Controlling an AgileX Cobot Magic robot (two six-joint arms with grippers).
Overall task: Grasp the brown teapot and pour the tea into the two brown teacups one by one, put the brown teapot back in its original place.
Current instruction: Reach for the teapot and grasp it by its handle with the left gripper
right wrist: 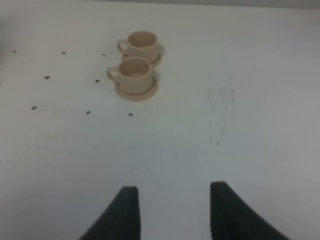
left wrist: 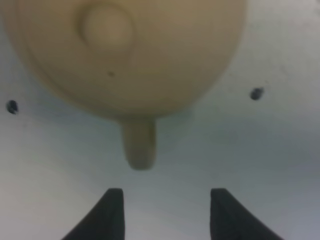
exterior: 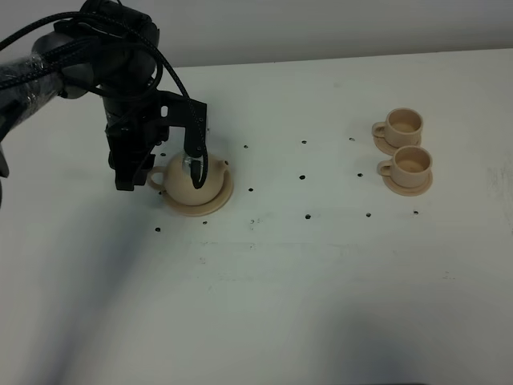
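Observation:
My left gripper should move about 3 cm toward the teapot handle and about 2 cm down next, since its fingers stop short in the left wrist view. It is too early to close on the handle.
The brown teapot [exterior: 204, 186] sits on its wide saucer [exterior: 218, 204], the original place, at the table's left. My left gripper [exterior: 159, 173] hangs open just above it, over the handle [exterior: 154, 178]. In the left wrist view the teapot [left wrist: 150, 60] fills the upper left of the frame with its lid knob [left wrist: 105, 25] showing. Its handle [left wrist: 139, 145] points at the empty gap of the left gripper [left wrist: 166, 207]. The two brown teacups [exterior: 403, 124] [exterior: 413, 163] stand on small saucers at the right. The right wrist view shows both teacups [right wrist: 142, 46] [right wrist: 135, 74] well beyond my open, empty right gripper [right wrist: 172, 205].
The white table [exterior: 304, 281] carries several small dark dots [exterior: 307, 216] between teapot and cups. The left arm's black cables [exterior: 164, 64] loop above the teapot. The right arm is outside the exterior high view.

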